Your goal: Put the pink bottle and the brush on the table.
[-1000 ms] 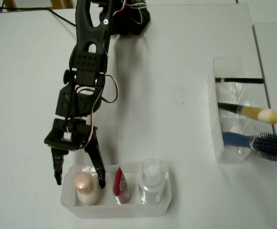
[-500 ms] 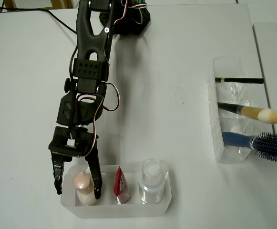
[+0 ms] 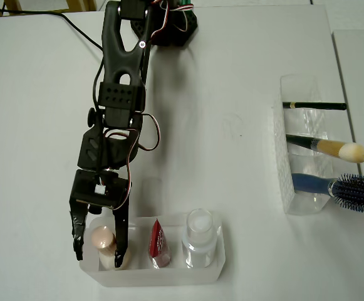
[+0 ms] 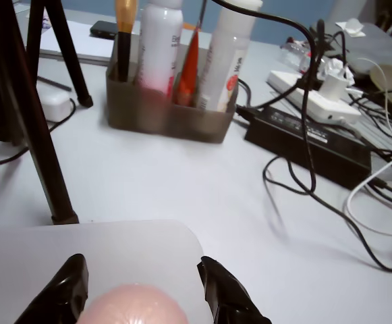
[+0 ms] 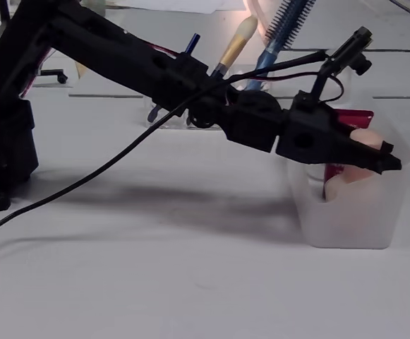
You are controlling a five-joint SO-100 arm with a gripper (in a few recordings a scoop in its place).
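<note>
Next, my gripper grips the pink bottle by its pink cap [image 3: 103,237] to set the bottle out on the tabletop.
The pink bottle [image 3: 103,242] stands upright in the left compartment of a translucent tray [image 3: 169,274] on the white table [image 3: 244,56]. My black gripper [image 3: 99,256] is closing, one finger on each side of the bottle's cap. The wrist view has the pink cap [image 4: 132,308] low between the fingers [image 4: 226,297], against the left one, with a small gap on the right. In the fixed view the gripper [image 5: 386,159] reaches over the tray [image 5: 346,222] at the bottle [image 5: 347,185]. The brush [image 3: 329,148] lies across a clear holder at the right, far from the gripper.
A red sachet [image 3: 159,243] and a clear bottle with a white cap [image 3: 200,233] fill the tray's other compartments. The clear holder [image 3: 288,157] also carries a thin black pencil [image 3: 313,105] and a blue hairbrush [image 3: 357,191]. The arm's base [image 3: 169,22] sits at the top.
The gripper has moved level toward the tray and begun to close around the pink bottle's cap, its fingers clearly closer together. The bottle's cap has been pushed slightly left, while the brush and other items have stayed put.
</note>
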